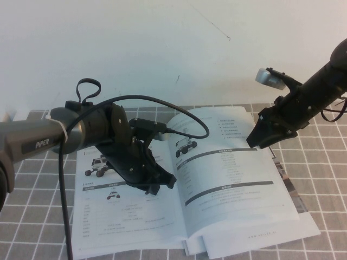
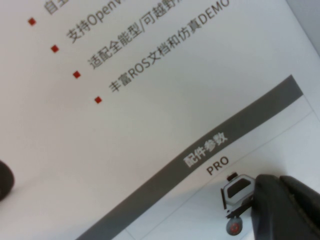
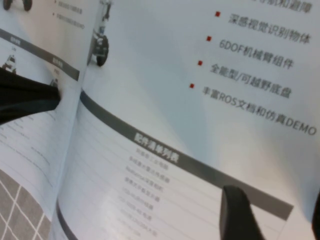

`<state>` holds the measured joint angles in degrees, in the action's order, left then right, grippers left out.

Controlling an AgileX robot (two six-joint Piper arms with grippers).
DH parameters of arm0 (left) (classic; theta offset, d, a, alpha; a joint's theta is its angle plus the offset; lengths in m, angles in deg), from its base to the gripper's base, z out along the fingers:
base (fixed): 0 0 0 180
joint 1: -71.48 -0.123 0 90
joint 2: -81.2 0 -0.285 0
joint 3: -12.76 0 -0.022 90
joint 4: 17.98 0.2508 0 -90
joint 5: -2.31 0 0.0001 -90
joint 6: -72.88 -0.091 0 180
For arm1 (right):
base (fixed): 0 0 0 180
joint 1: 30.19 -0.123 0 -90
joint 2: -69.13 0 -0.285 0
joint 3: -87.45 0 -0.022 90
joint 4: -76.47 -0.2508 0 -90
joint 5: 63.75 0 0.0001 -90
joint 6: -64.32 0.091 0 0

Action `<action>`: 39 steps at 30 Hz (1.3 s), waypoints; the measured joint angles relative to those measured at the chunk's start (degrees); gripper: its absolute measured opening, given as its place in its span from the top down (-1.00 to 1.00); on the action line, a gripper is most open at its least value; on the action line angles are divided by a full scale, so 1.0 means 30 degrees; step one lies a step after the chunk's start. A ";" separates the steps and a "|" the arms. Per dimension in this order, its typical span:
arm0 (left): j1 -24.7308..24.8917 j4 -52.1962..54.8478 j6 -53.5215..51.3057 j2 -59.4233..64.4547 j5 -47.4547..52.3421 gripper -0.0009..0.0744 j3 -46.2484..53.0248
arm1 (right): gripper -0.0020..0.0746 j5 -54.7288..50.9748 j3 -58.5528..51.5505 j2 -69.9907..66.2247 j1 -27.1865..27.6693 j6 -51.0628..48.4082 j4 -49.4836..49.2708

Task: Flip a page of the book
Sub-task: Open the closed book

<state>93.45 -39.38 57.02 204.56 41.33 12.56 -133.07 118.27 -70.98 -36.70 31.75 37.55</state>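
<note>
My right gripper will next turn the page, which lies spread out from the bound spine, so it will pick the page up by its free outer edge.
The book lies open on the checkered table. Its pages show wheeled-robot photos, dark grey bars and fine text. My left gripper is low over the left page, close to the spine, with its fingers apart and nothing between them. The left wrist view shows one finger next to a robot photo below a grey bar. My right gripper hangs over the upper right edge of the right page. It is open and empty, with one finger over that page's grey bar.
Another booklet with a photo edge sticks out from under the book on the right. The checkered cloth runs on to the right and front left. A black cable hangs from the left arm over the left page. A white wall stands behind.
</note>
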 joint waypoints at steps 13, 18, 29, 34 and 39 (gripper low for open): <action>0.0000 0.0000 0.0000 0.0000 0.0000 0.99 0.0000 | 0.10 0.0000 0.0000 -0.0014 0.0000 0.0091 0.1153; 0.0000 0.0000 0.0000 0.0000 0.0000 0.99 0.0000 | 0.10 0.0000 -0.0077 -0.0092 0.0000 0.0091 0.1175; 0.0000 0.0088 0.0000 0.0000 0.0000 0.99 0.0000 | 0.10 0.0114 -0.2253 -0.0219 0.0000 -0.1889 -0.1899; 0.0000 0.0088 -0.0047 0.0000 0.0000 0.99 0.0000 | 0.10 0.0198 -0.2284 -0.0219 0.0000 -0.2701 -0.4676; 0.0000 0.0088 -0.0047 0.0000 0.0000 0.99 0.0000 | 0.10 0.0232 -0.2284 -0.0219 0.0000 -0.2909 -0.5516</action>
<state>93.45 -39.12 56.88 204.56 41.33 12.56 -132.37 111.42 -71.63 -36.70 23.02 21.00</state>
